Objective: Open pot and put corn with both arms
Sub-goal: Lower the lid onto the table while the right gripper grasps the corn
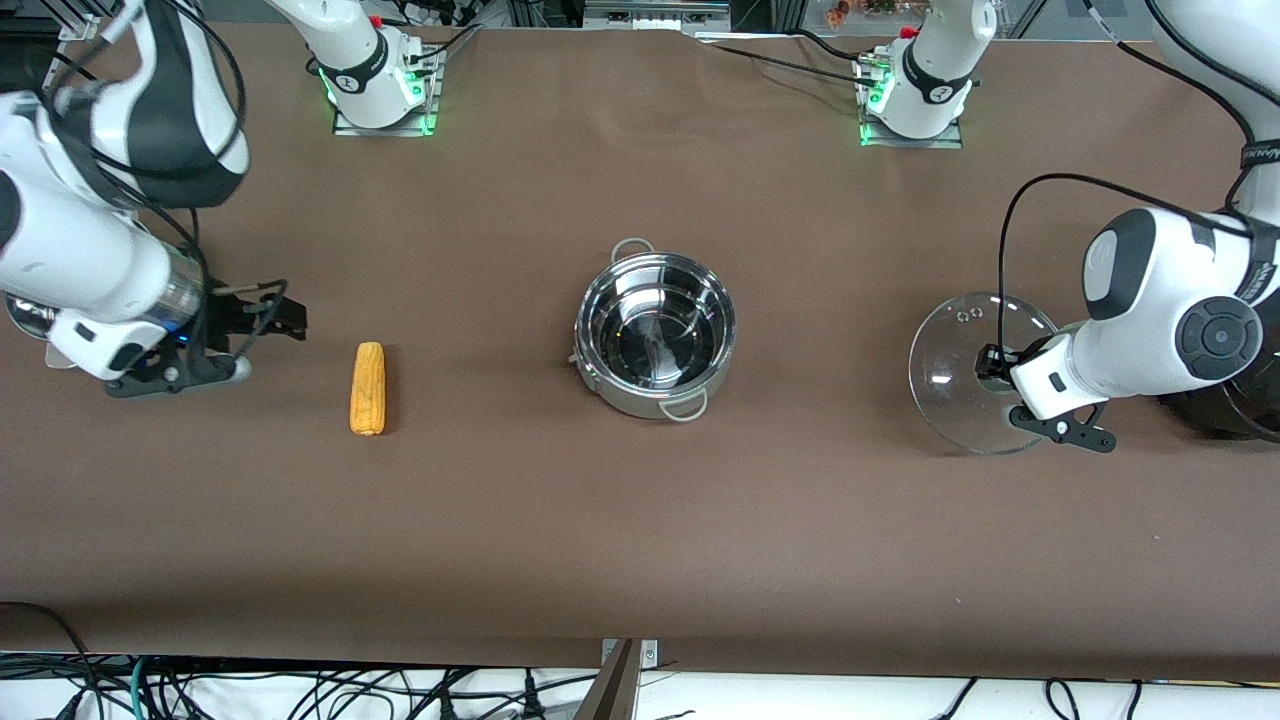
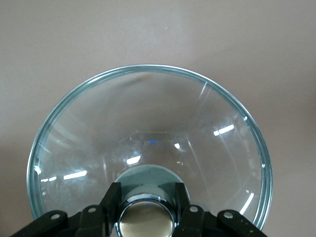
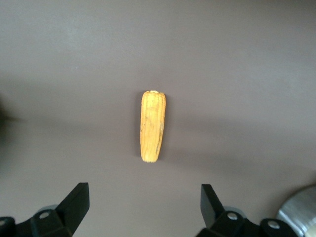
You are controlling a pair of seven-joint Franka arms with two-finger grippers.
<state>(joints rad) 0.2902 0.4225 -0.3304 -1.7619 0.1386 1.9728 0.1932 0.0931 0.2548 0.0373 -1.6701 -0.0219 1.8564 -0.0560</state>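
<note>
My right gripper grabs the corn by its tapered end next, to put the corn in the open pot (image 1: pixel 655 335).
The pot (image 1: pixel 655 335) stands open and empty at the table's middle, its two grey loop handles showing. Its glass lid (image 1: pixel 965 372) is off the pot, toward the left arm's end of the table. My left gripper (image 1: pixel 992 366) is shut on the lid's knob (image 2: pixel 146 219) and holds the lid (image 2: pixel 148 133) tilted, low over the table. The corn (image 1: pixel 368 388) lies flat on the table toward the right arm's end. My right gripper (image 1: pixel 272 316) is open and empty, beside the corn and apart from it. In the right wrist view the corn (image 3: pixel 152 126) lies ahead of the open gripper (image 3: pixel 144 197).
A large black cooker (image 1: pixel 1235 405) sits at the table's edge past the left arm's wrist. A shiny steel object (image 1: pixel 28 318) shows partly under the right arm, and a steel rim (image 3: pixel 300 213) shows in the right wrist view. The brown table (image 1: pixel 640 520) lies bare nearer the front camera.
</note>
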